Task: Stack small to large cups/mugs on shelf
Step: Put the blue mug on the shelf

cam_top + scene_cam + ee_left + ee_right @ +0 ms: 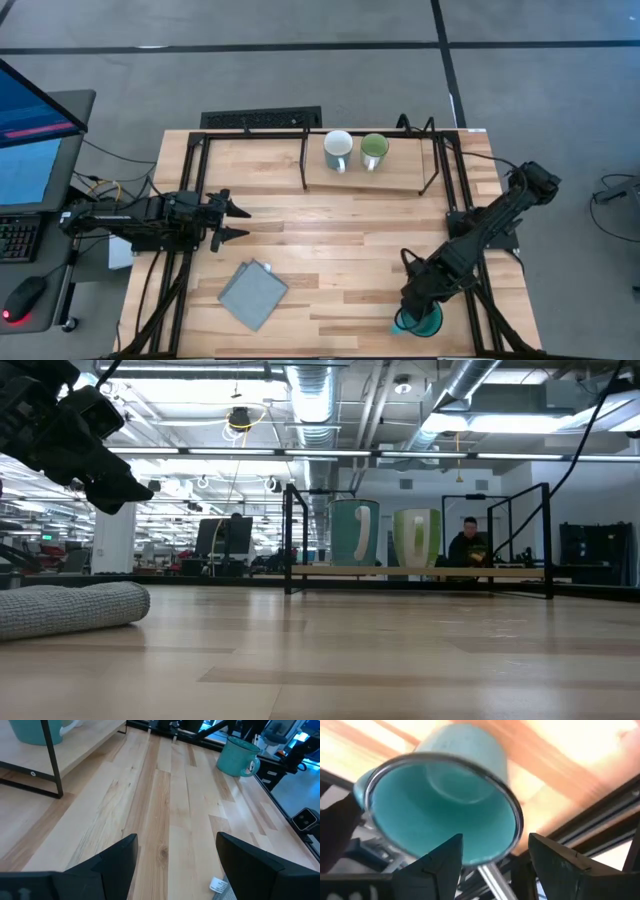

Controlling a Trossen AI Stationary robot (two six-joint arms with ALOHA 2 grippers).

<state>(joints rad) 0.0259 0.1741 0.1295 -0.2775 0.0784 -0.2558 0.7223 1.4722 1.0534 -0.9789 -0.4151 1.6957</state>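
My fingers are above the teal mug's dark rim (492,858), and the mug's whole opening (440,815) shows. My right gripper should go lower before it closes on the mug's rim.
A teal mug (338,150) and a light green mug (374,150) stand upright side by side on the low wooden shelf (400,180) at the table's far side; both show in the low view (352,532) (418,537). A larger teal mug (432,323) stands on the table near its near right corner and also shows in the left wrist view (237,756). My right gripper (414,316) is open above it, pointing down. In the right wrist view (495,865) one finger stands over the mug's mouth (440,815) and one outside its wall. My left gripper (238,222) is open and empty at the table's left.
A folded grey cloth (252,293) lies on the table at the near left, also in the low view (70,608). The shelf's black metal legs (52,760) stand on the tabletop. Bare wood (330,240) lies between the arms. A person (468,545) sits far behind the table.
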